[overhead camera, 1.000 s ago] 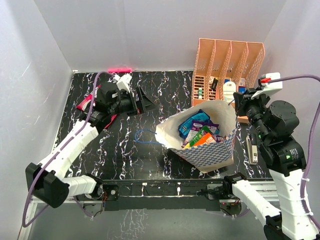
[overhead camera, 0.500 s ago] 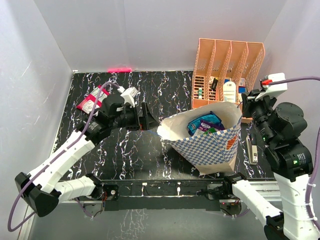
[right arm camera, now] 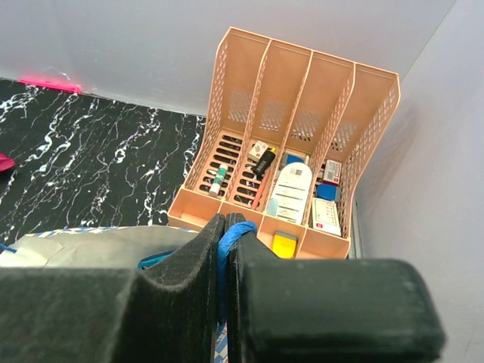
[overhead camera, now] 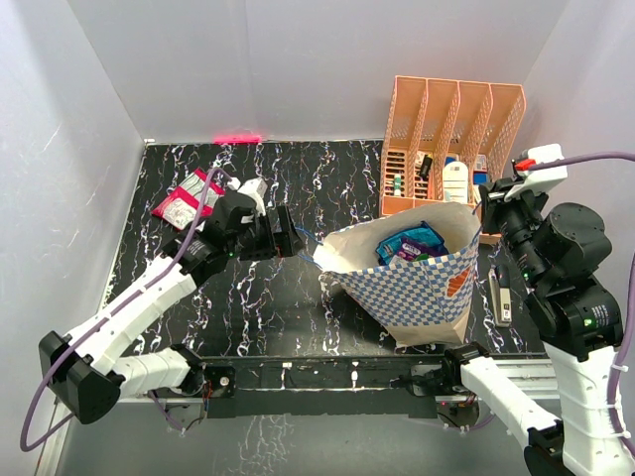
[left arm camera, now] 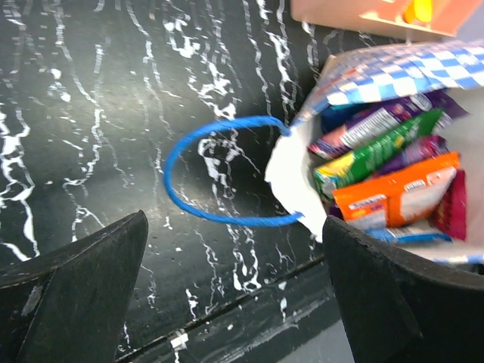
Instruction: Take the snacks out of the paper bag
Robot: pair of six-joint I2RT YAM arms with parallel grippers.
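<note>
The snacks need to come out, so my left gripper should next grab the paper bag by its loose blue cord handle.
The paper bag, blue-and-white checkered, leans on the table right of centre with its mouth turned left. Inside it lie several snacks; the left wrist view shows an orange packet and a green one among them. One magenta-and-silver packet lies on the table at far left. My left gripper hangs open just left of the bag's mouth, over the loose blue cord handle. My right gripper is shut on the bag's other blue cord handle at its far right rim.
A peach-orange slotted organizer holding small items stands at the back right, right behind the bag. A slim white-and-grey object lies on the table right of the bag. White walls close in the left, back and right.
My left gripper has moved a little toward the front, uncovering more of the magenta packet. My right gripper rose a little, tipping the bag more upright.
</note>
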